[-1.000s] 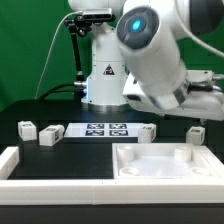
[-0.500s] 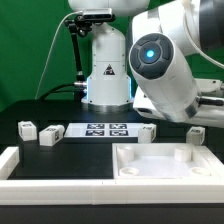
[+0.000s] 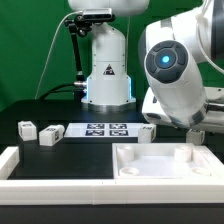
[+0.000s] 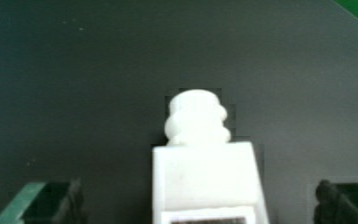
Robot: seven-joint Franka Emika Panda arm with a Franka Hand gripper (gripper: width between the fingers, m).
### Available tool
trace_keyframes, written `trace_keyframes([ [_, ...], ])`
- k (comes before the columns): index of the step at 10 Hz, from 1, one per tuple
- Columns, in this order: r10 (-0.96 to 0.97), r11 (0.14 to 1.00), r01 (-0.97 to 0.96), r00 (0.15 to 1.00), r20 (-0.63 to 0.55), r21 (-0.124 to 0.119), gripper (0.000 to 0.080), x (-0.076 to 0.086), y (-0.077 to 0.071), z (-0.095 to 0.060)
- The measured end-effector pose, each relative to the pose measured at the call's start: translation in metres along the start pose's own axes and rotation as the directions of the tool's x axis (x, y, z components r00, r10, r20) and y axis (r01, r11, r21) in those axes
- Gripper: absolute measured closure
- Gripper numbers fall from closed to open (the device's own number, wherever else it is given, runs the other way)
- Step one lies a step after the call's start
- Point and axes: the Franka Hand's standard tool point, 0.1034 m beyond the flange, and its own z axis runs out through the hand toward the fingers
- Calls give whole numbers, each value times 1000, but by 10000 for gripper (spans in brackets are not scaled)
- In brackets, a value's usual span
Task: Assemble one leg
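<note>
My fingers would hold the leg if I closed now: they are open on both sides of the white leg's body (image 4: pixel 208 182).
In the wrist view a white leg (image 4: pixel 202 160) lies on the black table with its rounded peg end pointing away, a tag at its near end. My gripper (image 4: pixel 197 205) is open around it; the dark fingertips (image 4: pixel 48 200) stand well clear on either side. In the exterior view the arm (image 3: pixel 175 75) hangs low at the right, hiding the gripper, but this leg still shows just below it. Three more legs show there: two at the left (image 3: pixel 27 127) (image 3: pixel 47 135) and one near the middle (image 3: pixel 147 131). The white tabletop (image 3: pixel 160 172) lies in front.
The marker board (image 3: pixel 105 129) lies flat behind the tabletop. A white rail (image 3: pixel 20 165) runs along the front left. The robot base (image 3: pixel 105 70) stands at the back middle.
The arm has swung toward the exterior view's right and lowered, now just above the right-hand leg, which is still visible. The other legs and the tabletop have not moved.
</note>
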Motion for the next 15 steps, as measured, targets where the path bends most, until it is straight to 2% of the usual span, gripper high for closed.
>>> trace_keyframes([
  [2,16,1000,-16,1000,-7,-9,151,-1,-5,2],
  [4,13,1000,-13,1000,-7,-8,434,-1,-6,0],
  [5,13,1000,-13,1000,-7,-8,434,-1,-6,0],
  [6,13,1000,-13,1000,-7,-8,512,-1,-6,0],
  [11,13,1000,-13,1000,-7,-8,511,-1,-6,0],
  [12,15,1000,-15,1000,10,-10,511,-4,-4,-4],
  [15,1,1000,-2,998,64,17,509,-26,-4,-70],
])
